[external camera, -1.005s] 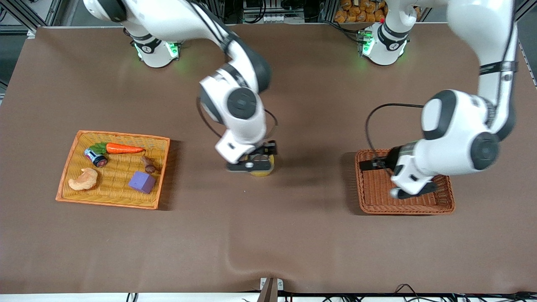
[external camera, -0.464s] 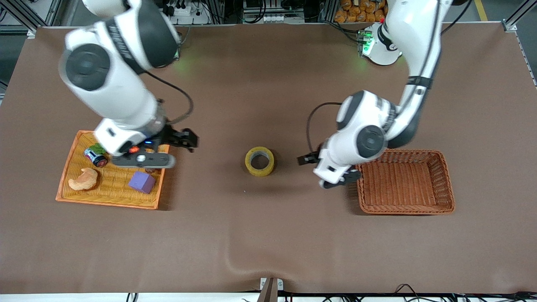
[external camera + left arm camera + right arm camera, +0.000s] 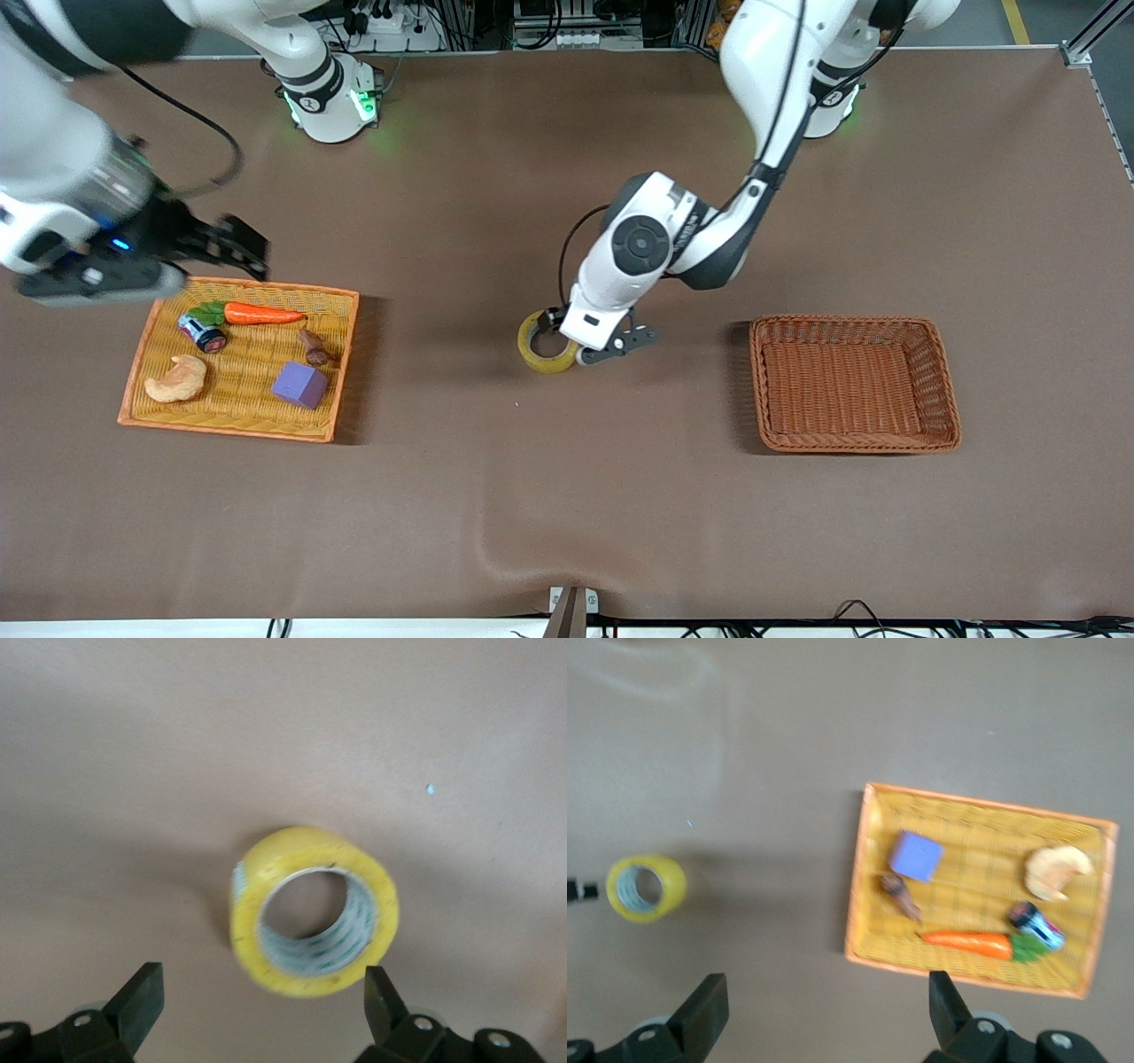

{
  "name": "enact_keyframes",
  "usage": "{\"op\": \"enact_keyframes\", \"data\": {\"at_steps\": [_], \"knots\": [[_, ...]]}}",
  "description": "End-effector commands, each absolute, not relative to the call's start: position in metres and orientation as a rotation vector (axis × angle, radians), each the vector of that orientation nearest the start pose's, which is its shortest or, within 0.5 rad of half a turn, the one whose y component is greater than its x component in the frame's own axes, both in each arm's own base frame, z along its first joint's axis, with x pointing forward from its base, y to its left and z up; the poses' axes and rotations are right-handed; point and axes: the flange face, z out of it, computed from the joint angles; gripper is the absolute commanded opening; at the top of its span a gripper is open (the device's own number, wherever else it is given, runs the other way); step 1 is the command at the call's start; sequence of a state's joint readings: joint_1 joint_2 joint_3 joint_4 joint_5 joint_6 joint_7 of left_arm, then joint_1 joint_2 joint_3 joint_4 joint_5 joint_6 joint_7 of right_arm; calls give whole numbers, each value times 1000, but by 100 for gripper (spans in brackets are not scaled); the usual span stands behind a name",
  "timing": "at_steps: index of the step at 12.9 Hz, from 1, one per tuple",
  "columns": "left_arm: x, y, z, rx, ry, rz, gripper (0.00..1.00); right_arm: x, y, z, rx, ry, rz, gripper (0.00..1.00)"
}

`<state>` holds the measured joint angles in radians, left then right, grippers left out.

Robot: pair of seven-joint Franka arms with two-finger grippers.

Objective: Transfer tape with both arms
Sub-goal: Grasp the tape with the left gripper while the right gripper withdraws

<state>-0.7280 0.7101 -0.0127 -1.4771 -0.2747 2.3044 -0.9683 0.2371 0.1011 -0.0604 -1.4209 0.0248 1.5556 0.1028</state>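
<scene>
The left gripper grabs the tape by its ring's side point(image 3: 571, 353) next, to transfer the tape into the brown basket.
The tape point(image 3: 538, 352), a yellowish roll with a grey-white core, lies flat on the brown table near its middle. It also shows in the left wrist view point(image 3: 312, 911) and the right wrist view point(image 3: 647, 889). My left gripper point(image 3: 571, 335) hangs low over the tape's edge toward the left arm's end. It is open point(image 3: 261, 1014) and the roll sits just ahead of the fingertips point(image 3: 142, 997), not between them. My right gripper point(image 3: 244, 250) is open and empty point(image 3: 824, 1010), up over the table by the yellow tray's edge.
A yellow wicker tray point(image 3: 341, 297) toward the right arm's end holds a carrot point(image 3: 261, 314), a croissant piece point(image 3: 177, 379), a purple cube point(image 3: 299, 384), a small can point(image 3: 202, 333) and a brown piece point(image 3: 313, 348). An empty brown basket point(image 3: 855, 443) stands toward the left arm's end.
My right gripper rose from above the tape and swung away past the yellow tray. My left gripper moved from over the brown basket to the tape.
</scene>
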Motion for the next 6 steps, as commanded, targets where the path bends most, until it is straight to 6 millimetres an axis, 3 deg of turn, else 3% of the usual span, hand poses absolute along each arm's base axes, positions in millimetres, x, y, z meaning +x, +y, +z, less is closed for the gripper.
{"op": "enact_keyframes", "data": {"at_steps": [1,4,6], "knots": [[545,-493,249,-3289,-732,110,100,551,79,633,-3146,-99,49,100],[538,-499,216,-3260,-608,5,100,532,38,628,-3142,-41,41,100],[534,-501,208,-3246,-569,-4,100,529,3,631,-3125,-125,26,100]]}}
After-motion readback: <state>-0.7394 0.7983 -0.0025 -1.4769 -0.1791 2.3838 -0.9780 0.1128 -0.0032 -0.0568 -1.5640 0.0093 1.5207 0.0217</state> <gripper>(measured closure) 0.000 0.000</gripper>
